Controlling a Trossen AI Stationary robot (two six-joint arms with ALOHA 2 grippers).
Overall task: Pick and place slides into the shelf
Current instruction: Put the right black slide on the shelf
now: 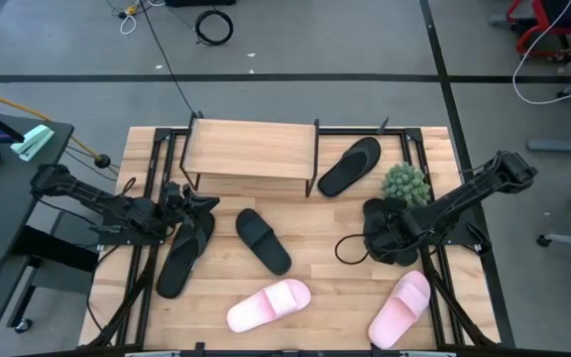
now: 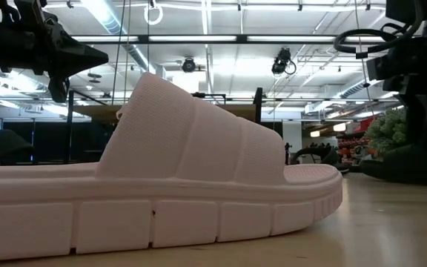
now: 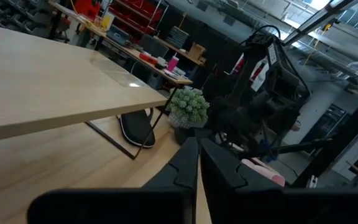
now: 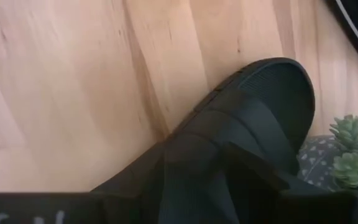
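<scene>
My right gripper will next pick up the black slide by its strap (image 4: 232, 124), to put the slide on the shelf.
The shelf (image 1: 251, 149) stands at the table's far side. One black slide (image 1: 350, 166) lies beside its right end, another (image 1: 264, 240) at mid-table, and a third (image 1: 184, 253) on the left. Two pink slides (image 1: 269, 304) (image 1: 400, 309) lie near the front edge. My left gripper (image 1: 204, 205) hovers shut and level above the left black slide, pointing toward the table's right; it holds nothing. My right gripper (image 1: 390, 238) points steeply down, open, right over a further black slide (image 4: 272, 93) beside the plant. My right gripper (image 4: 222, 168) comes from above at the black slide's strap (image 4: 229, 124). The slide lies flat on the table. Its dark fingers merge with the strap in the wrist view, so I cannot tell whether they touch it.
A small green potted plant (image 1: 404, 183) stands just beyond my right gripper, close to the slide. A black cable loop (image 1: 350, 248) hangs by that gripper. The near pink slide (image 2: 161, 185) fills the low view. Bare wood shows between the mid-table slide and the right arm.
</scene>
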